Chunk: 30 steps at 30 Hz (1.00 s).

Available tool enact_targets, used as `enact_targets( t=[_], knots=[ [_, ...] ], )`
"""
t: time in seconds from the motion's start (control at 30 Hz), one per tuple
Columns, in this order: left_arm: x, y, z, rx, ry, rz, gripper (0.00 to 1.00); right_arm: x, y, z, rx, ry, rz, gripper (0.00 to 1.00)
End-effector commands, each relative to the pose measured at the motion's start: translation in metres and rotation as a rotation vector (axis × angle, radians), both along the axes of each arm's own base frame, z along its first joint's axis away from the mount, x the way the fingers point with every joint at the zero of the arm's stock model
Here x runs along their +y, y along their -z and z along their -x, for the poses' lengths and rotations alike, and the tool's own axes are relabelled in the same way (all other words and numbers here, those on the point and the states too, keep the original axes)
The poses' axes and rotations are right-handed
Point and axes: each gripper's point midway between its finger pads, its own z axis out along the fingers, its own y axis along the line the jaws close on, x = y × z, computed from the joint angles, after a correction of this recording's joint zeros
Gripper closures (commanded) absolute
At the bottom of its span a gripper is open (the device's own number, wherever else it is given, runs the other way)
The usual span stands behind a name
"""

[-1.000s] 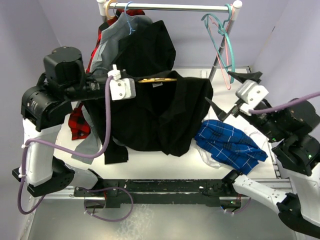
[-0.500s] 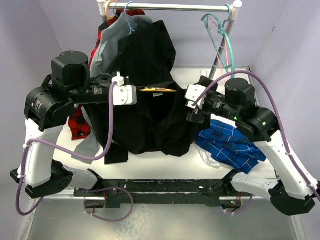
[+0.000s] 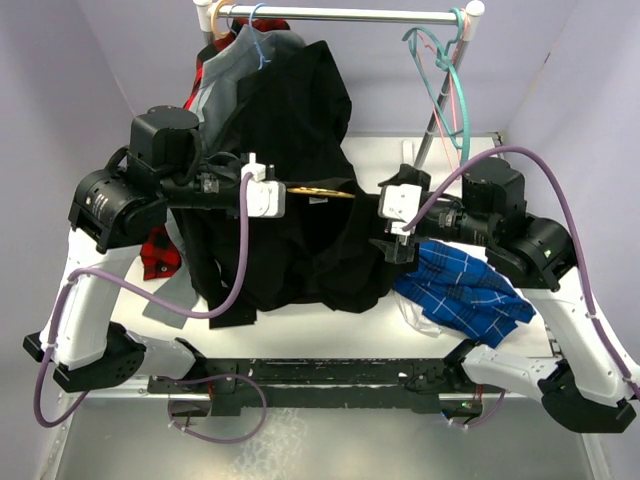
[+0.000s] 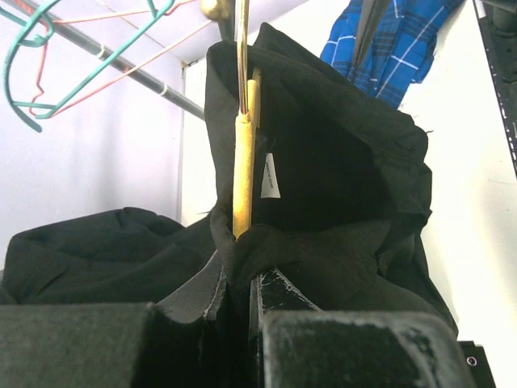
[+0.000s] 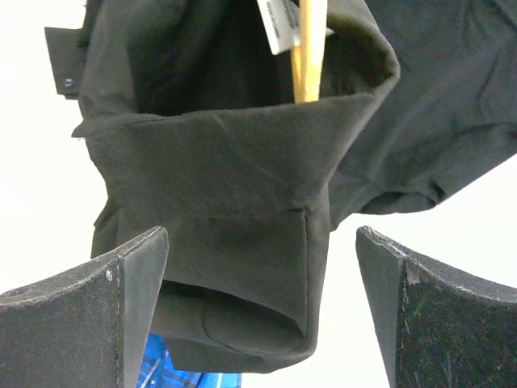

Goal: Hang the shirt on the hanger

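My right gripper pinches the shirt over the hanger's loose end [image 3: 364,203] [image 5: 302,183] next, and the middle of the hanger stays free to hang both on the rack.
The black shirt [image 3: 310,250] hangs off the table, draped over the thin yellow hanger [image 3: 322,190], which lies level. My left gripper [image 3: 285,189] is shut on the hanger's end, with shirt fabric pinched over it. The left wrist view shows the hanger [image 4: 242,178] running down into the bunched shirt [image 4: 339,162] at my left gripper [image 4: 242,271]. At the shirt's right side my right gripper [image 3: 386,212] is open. In the right wrist view, the right gripper [image 5: 262,279] straddles the folded shoulder of the shirt [image 5: 234,162] without touching it, and the hanger [image 5: 309,48] stands beyond.
A rack bar [image 3: 340,14] at the back carries a grey shirt [image 3: 215,85], another black garment [image 3: 300,90], and teal and pink hangers [image 3: 447,75]. A blue-checked shirt [image 3: 460,290] lies at the right of the table, a red plaid one [image 3: 155,250] hangs from the rack at the left.
My right arm swung in from the far right to the shirt's shoulder, staying open. My left arm carried the hanger and shirt a little to the right.
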Motion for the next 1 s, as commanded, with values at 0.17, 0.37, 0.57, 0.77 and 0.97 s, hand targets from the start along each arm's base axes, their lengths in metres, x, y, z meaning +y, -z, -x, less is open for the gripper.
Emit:
enact_targets(
  t=[0.17, 0.37, 0.57, 0.77, 0.97],
  knots=[
    [-0.009, -0.009, 0.009, -0.060, 0.097, 0.036, 1.00, 0.024, -0.012, 0.017, 0.093, -0.130, -0.061, 0.09],
    [-0.011, -0.011, 0.009, -0.063, 0.104, 0.046, 1.00, 0.034, -0.004, 0.007, 0.141, -0.123, -0.068, 0.17],
    [-0.014, -0.012, 0.011, -0.059, 0.127, 0.056, 1.00, 0.034, 0.009, -0.001, 0.151, -0.083, -0.074, 0.67],
    [-0.020, -0.007, 0.008, -0.041, 0.140, 0.061, 1.00, 0.027, -0.002, 0.008, 0.095, -0.053, -0.209, 1.00],
    [-0.024, -0.006, -0.012, -0.044, 0.076, 0.057, 0.16, 0.003, -0.017, -0.010, 0.106, 0.184, -0.355, 1.00]
  ],
)
